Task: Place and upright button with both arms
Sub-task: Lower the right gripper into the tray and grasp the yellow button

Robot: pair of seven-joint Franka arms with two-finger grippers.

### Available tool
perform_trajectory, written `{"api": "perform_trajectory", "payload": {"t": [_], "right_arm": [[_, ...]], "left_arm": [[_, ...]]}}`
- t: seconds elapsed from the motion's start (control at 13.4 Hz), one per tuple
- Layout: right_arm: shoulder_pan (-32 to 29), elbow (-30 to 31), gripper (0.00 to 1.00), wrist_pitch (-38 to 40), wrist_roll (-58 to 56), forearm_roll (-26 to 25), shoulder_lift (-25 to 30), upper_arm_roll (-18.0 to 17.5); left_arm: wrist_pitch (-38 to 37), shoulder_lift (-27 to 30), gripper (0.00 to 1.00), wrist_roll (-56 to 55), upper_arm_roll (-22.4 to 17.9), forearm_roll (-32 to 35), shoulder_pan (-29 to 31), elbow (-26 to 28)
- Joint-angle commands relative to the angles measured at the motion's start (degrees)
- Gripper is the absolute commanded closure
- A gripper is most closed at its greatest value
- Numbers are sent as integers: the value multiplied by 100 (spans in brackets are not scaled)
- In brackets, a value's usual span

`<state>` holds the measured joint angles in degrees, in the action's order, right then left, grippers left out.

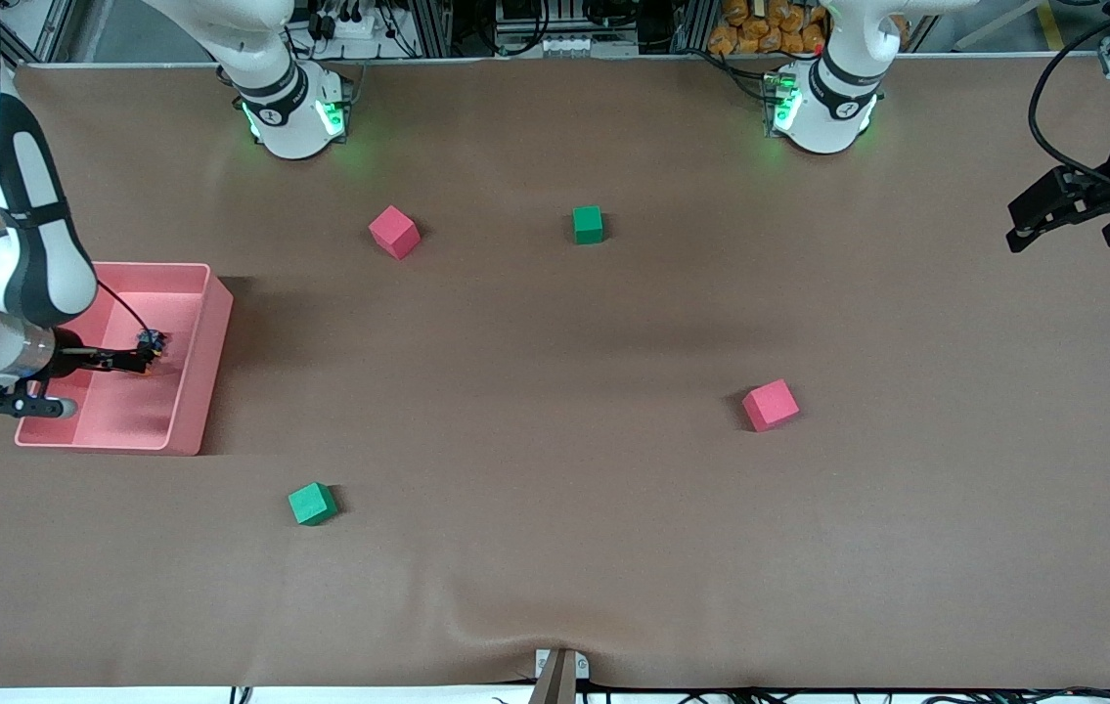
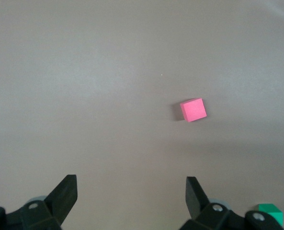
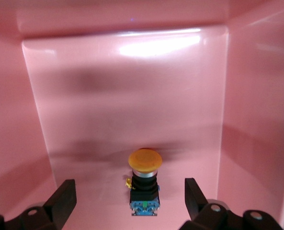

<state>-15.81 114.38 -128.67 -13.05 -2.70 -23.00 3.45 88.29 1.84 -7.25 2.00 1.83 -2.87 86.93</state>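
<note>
The robot's right gripper will next lift the button out of the tray and carry it to the middle of the table, so it will grab the button by its black body (image 3: 144, 188) and leave the button's orange cap (image 3: 145, 160) free.
The button (image 3: 144, 186), with its orange cap and black-and-blue body, lies on its side on the floor of the pink bin (image 3: 256, 120). My right gripper (image 3: 130, 190) is down inside the bin, open, one finger on each side of the button and not touching it. In the front view the button (image 1: 153, 341) shows as a small dark speck at the tips of the right gripper (image 1: 148, 358), inside the bin (image 1: 207, 362) at the right arm's end of the table. My left gripper (image 1: 1053, 210) hangs open and empty over the left arm's end; in its own view the left gripper (image 2: 130, 188) holds nothing.
Cubes lie scattered on the brown table: a pink cube (image 1: 394, 232) and a green cube (image 1: 588, 224) toward the bases, a pink cube (image 1: 770, 404) and a green cube (image 1: 311, 504) nearer the camera. The left wrist view shows a pink cube (image 2: 193, 109) and a green cube (image 2: 271, 211).
</note>
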Motion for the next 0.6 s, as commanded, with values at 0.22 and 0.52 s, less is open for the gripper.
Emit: {"api": "perform_trajectory", "payload": {"t": [0.22,0.52], "right_arm": [[-440,734,0,-1046,-883,-81,6,-90],[-440,752,0,-1038,-883,-11,-126,-99]], "left_arm": [[-31,71,0,-31,-15,-68,24,-27],[-31,62,0,-31,2,-68,15,-27]]}}
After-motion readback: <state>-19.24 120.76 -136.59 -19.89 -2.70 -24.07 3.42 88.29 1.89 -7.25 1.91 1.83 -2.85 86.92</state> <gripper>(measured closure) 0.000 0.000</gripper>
